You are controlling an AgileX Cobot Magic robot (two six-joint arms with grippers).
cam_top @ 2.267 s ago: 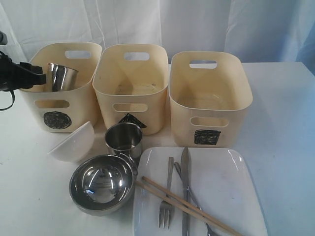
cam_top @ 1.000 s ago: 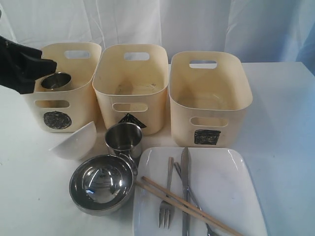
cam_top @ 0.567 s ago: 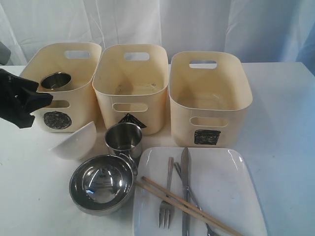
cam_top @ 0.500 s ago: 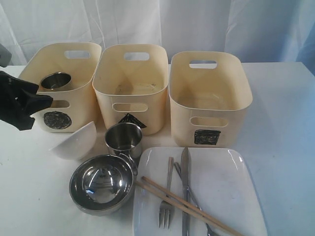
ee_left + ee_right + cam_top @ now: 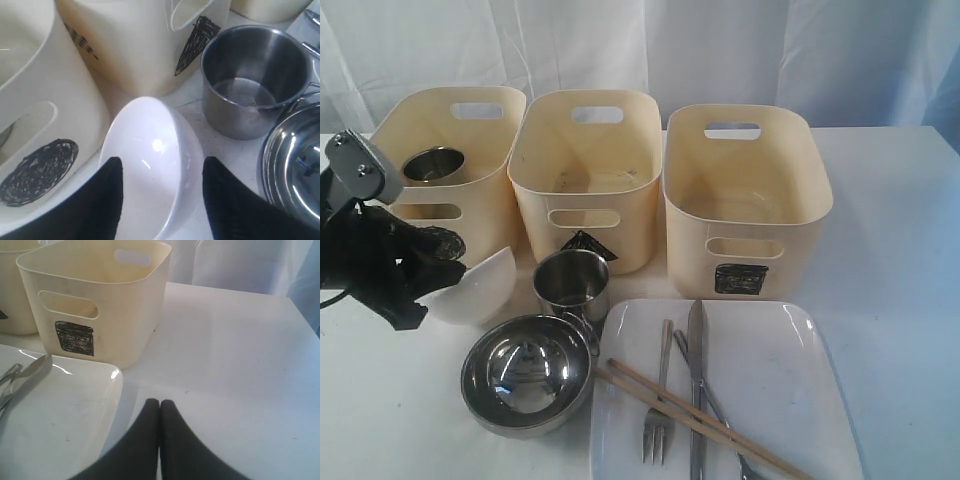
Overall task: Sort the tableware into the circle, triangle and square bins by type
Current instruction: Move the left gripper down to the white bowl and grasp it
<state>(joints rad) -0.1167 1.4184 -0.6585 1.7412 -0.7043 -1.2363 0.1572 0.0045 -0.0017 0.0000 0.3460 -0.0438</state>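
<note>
Next, my left gripper picks up the small white bowl (image 5: pixel 150 150) by its rim (image 5: pixel 177 170) to sort it into the circle bin.
My left gripper (image 5: pixel 438 270) is open, its fingers either side of the small white bowl (image 5: pixel 150 150), which tilts against the circle bin (image 5: pixel 440 200). One steel mug (image 5: pixel 433 163) lies inside that bin. The other steel mug (image 5: pixel 570 285) stands before the triangle bin (image 5: pixel 585 170), beside a steel bowl (image 5: pixel 525 372). The white plate (image 5: pixel 770 380) in front of the square bin (image 5: pixel 745 190) carries the fork (image 5: pixel 660 400), the knife (image 5: pixel 696 380) and the chopsticks (image 5: pixel 700 415), with the spoon mostly hidden under them. My right gripper (image 5: pixel 160 402) is shut and empty over the table near the plate's corner (image 5: pixel 60 415).
A white cloth backdrop hangs behind the three bins. White tabletop (image 5: pixel 240 350) stretches to the right of the square bin (image 5: pixel 100 295). The mug (image 5: pixel 250 85) and the steel bowl (image 5: pixel 295 170) stand close to the white bowl.
The left gripper let the steel mug go in the circle bin, then came down in front of it to the small white bowl. The right gripper has not changed.
</note>
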